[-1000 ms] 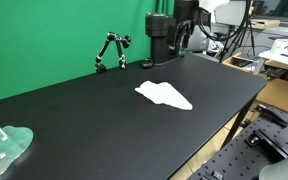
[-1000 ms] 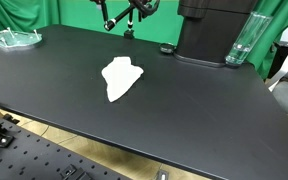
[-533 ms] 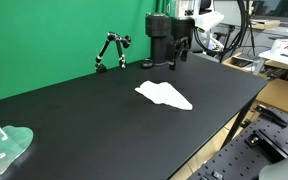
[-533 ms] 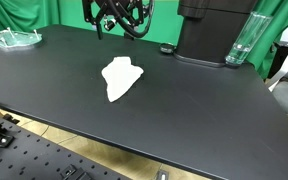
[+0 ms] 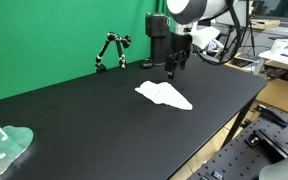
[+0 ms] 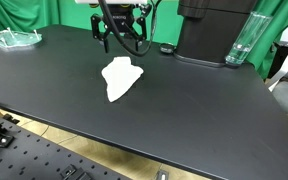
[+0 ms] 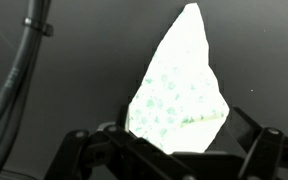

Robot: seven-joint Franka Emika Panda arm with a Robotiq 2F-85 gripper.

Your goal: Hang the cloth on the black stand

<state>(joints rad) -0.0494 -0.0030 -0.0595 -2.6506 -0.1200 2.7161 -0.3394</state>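
Note:
The gripper grips the white cloth (image 5: 164,95) near its wide far end next, leaving the narrow end free to hang over the black stand.
A white cloth (image 5: 164,95) with faint green print lies flat on the black table; it also shows in an exterior view (image 6: 121,77) and fills the middle of the wrist view (image 7: 179,90). My gripper (image 5: 172,68) hangs above the cloth's far end, also seen in an exterior view (image 6: 123,38), open and empty, with its fingers spread on either side of the cloth in the wrist view (image 7: 174,150). The black stand (image 5: 111,50) is an articulated arm at the back of the table by the green backdrop, apart from the cloth.
A black cylinder base (image 5: 159,40) stands behind the gripper. A clear glass (image 6: 240,42) and black box (image 6: 212,30) sit at one table end. A clear plastic piece (image 5: 4,148) lies at the other end. Cables (image 7: 14,80) cross the wrist view.
My gripper has come straight down toward the cloth. The cloth has not moved.

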